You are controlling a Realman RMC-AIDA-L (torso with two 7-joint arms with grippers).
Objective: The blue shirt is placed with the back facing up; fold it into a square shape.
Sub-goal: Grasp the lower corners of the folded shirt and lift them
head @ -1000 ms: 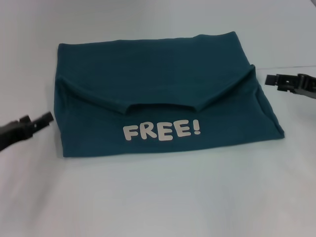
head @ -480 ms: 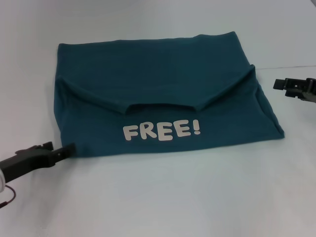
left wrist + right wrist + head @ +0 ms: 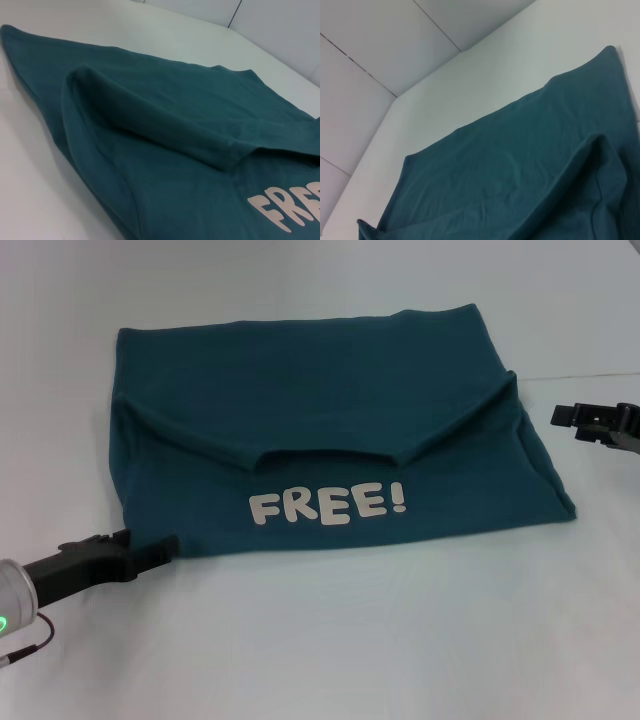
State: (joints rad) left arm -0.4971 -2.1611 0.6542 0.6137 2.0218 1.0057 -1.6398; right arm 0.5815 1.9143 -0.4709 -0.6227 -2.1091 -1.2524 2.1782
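Both fingers of my left gripper reach down to the table on either side of the blue shirt's near corner, so it is time to close and closing now would catch it.
The blue shirt [image 3: 300,390] lies flat on the white table in the head view, partly folded. Its near part is turned over, showing the pale lettering "FREE!" [image 3: 328,505] and the neckline above it. My left gripper [image 3: 168,544] is low at the shirt's near left corner, its tip at the cloth's edge. My right gripper [image 3: 556,415] hovers just off the shirt's right edge, apart from the cloth. The left wrist view shows the shirt [image 3: 175,125] close up with a folded ridge and part of the lettering [image 3: 285,210]. The right wrist view shows the shirt [image 3: 520,170] from its side.
The white table [image 3: 320,650] stretches around the shirt on all sides. A seam line [image 3: 590,375] runs across the surface at the right. Pale wall panels [image 3: 385,45] stand behind the table in the right wrist view.
My left gripper has moved down and to the right, from beside the shirt's left edge to its near left corner. My right gripper has drawn slightly to the right. The shirt has not moved.
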